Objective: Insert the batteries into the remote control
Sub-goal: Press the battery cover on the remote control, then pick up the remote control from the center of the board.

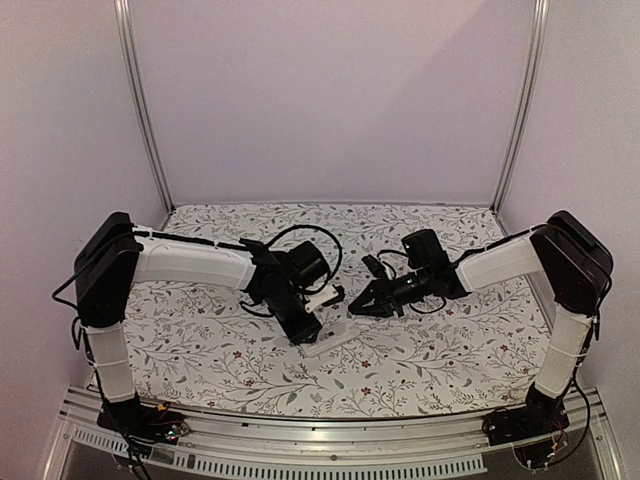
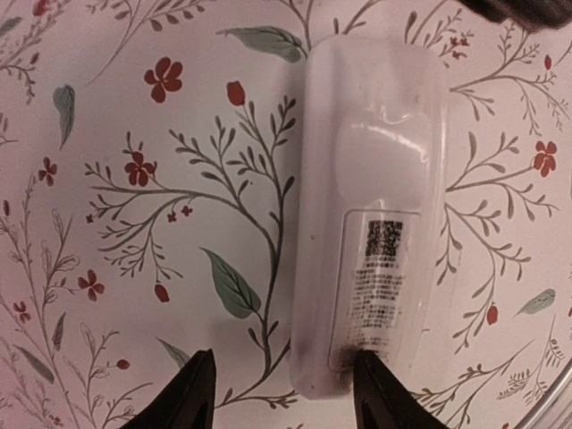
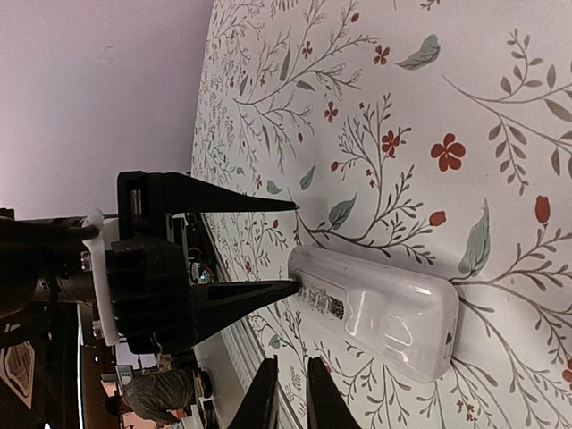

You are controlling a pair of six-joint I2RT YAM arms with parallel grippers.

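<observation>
The remote control next needs to be gripped by its labeled end (image 1: 315, 348) (image 2: 365, 326) with my left gripper, so the plain end stays free for my right gripper.
The remote control (image 1: 338, 334) lies back side up on the flowered table, a printed label on its back panel; it also shows in the left wrist view (image 2: 375, 161) and the right wrist view (image 3: 384, 308). My left gripper (image 2: 281, 393) is open at the remote's near end. Its right fingertip (image 2: 375, 380) touches the end edge of the back panel, and its left fingertip is over bare table. In the right wrist view the left gripper (image 3: 290, 246) shows the same. My right gripper (image 3: 286, 393) hovers beside the remote, nearly shut and empty. The batteries are out of view.
The table's cloth (image 1: 450, 345) is white with a leaf and flower print. A metal rail (image 1: 350, 440) runs along the near edge. Frame posts (image 1: 140, 100) and pale walls close in the back and sides.
</observation>
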